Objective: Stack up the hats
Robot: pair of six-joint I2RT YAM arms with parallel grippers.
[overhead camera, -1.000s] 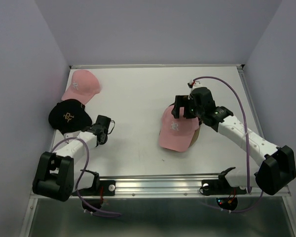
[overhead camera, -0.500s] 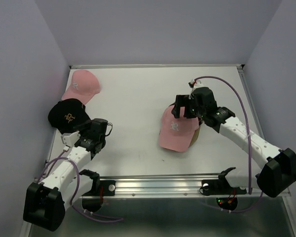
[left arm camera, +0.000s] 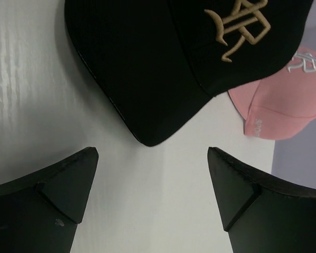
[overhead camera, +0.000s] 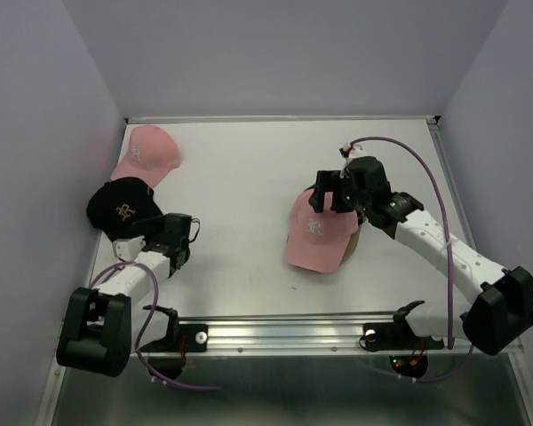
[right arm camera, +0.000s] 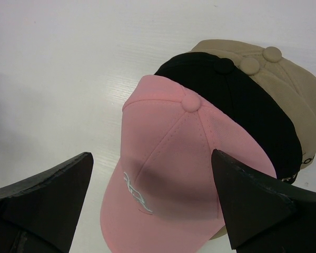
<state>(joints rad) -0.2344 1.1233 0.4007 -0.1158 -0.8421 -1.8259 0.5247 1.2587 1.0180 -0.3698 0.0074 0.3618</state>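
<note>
My left gripper grabs the loose black hat by its brim tip [overhead camera: 150, 219] [left arm camera: 149, 134] next, since its top stays free to stack over the pink hat.
A loose black hat [overhead camera: 123, 209] lies at the left, its brim tip just ahead of my left gripper [overhead camera: 160, 231]. In the left wrist view that black hat [left arm camera: 163, 63] sits beyond the gripper [left arm camera: 152, 158], which is open and holds nothing. A loose pink hat [overhead camera: 145, 155] [left arm camera: 284, 100] lies behind the black one. At centre right stands a stack with a pink hat [overhead camera: 318, 232] [right arm camera: 174, 179] on top, over a black hat [right arm camera: 242, 100] and tan hats [right arm camera: 284, 84]. My right gripper [overhead camera: 330, 202] [right arm camera: 151, 154] hovers open over the stack's crown, holding nothing.
The white table [overhead camera: 240, 177] ends at a metal rail [overhead camera: 293, 328] along its near edge. Purple walls close in on the left, back and right. A purple cable [overhead camera: 409, 155] loops above the right arm.
My left gripper has gone from shut to wide open, and has turned and shifted left toward the black hat's brim. The right arm and the stack have not moved.
</note>
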